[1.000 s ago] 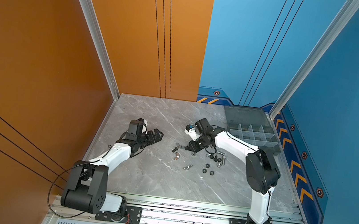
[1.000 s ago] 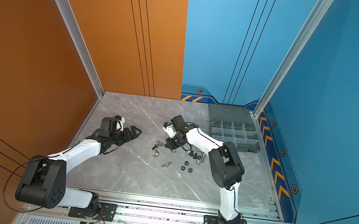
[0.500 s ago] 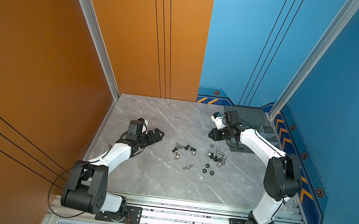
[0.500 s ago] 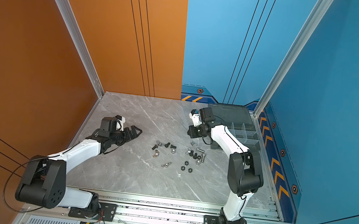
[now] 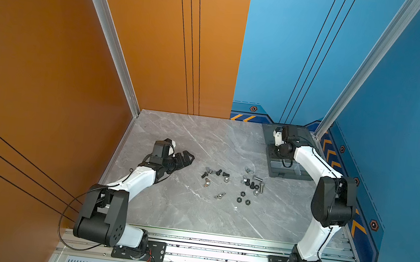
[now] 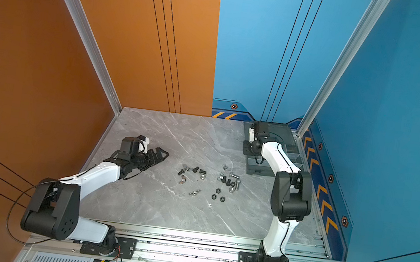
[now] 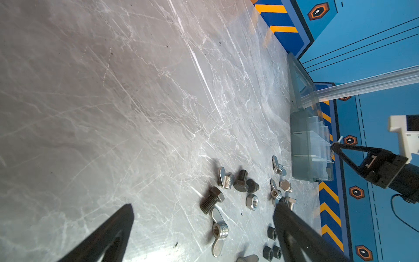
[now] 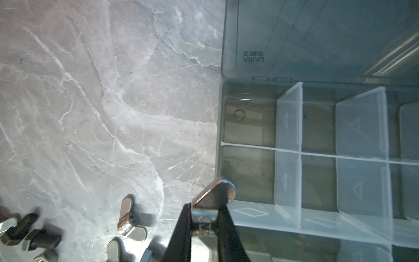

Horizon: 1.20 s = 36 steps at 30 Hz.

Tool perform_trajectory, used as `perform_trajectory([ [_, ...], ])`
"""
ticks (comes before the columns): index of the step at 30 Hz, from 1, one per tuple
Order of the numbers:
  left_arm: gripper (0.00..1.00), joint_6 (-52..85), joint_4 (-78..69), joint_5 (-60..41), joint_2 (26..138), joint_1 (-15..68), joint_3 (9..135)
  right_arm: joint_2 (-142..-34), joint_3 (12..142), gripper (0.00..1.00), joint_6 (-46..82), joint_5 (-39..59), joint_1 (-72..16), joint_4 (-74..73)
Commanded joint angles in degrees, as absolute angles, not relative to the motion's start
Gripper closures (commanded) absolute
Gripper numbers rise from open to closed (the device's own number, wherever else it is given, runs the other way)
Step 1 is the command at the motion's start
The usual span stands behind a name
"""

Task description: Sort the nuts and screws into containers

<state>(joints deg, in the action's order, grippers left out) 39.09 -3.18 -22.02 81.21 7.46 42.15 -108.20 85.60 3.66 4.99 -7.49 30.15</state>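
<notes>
The nut's body straddles the organizer box's side rim (image 8: 217,161), so it's too early to let go. My right gripper should keep hold of the silver wing nut (image 8: 221,191) and first lower it about 5 cm and move it about 2 cm outward, until it hangs wholly over a box section.
Loose screws (image 5: 218,172) and nuts (image 5: 243,194) lie scattered mid-table in both top views (image 6: 227,181). My right gripper (image 8: 205,217) is shut on a silver wing nut (image 8: 218,191), hanging over the left side rim of the smoky-grey organizer box (image 8: 221,127), whose containers (image 8: 317,177) are split by pale dividers. In a top view the wrist hides those fingers above the box (image 5: 288,171). My left gripper (image 7: 204,207) hangs open above the table, left of the pile (image 5: 186,158), with a black screw (image 7: 210,199) and a wing nut (image 7: 218,229) ahead of it.
The box's lid (image 5: 306,135) lies open flat toward the back wall. The right wall's metal post (image 5: 324,124) stands close behind the box. Two wing nuts (image 8: 127,215) rest on the marble just outside the box.
My right arm has swung from the pile back and to the right, carrying the wing nut to the organizer box. The left arm has moved slightly to the right.
</notes>
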Motion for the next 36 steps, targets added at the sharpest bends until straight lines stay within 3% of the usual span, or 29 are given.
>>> perform_trajectory([
  [1, 0.02, 39.44, -3.15, -22.62, 81.57, 7.89, 43.88, -109.92, 88.14, 1.00, 2.95, 0.39, -7.03, 32.86],
  [30, 0.02, 39.64, -3.06, -22.51, 83.39, 8.69, 44.87, -117.86, 91.69, 1.00, 1.22, -2.76, -5.48, 34.01],
  [36, 0.02, 39.73, -3.03, -22.59, 83.90, 9.03, 45.31, -117.45, 91.67, 0.75, 1.76, -2.58, -5.51, 34.19],
])
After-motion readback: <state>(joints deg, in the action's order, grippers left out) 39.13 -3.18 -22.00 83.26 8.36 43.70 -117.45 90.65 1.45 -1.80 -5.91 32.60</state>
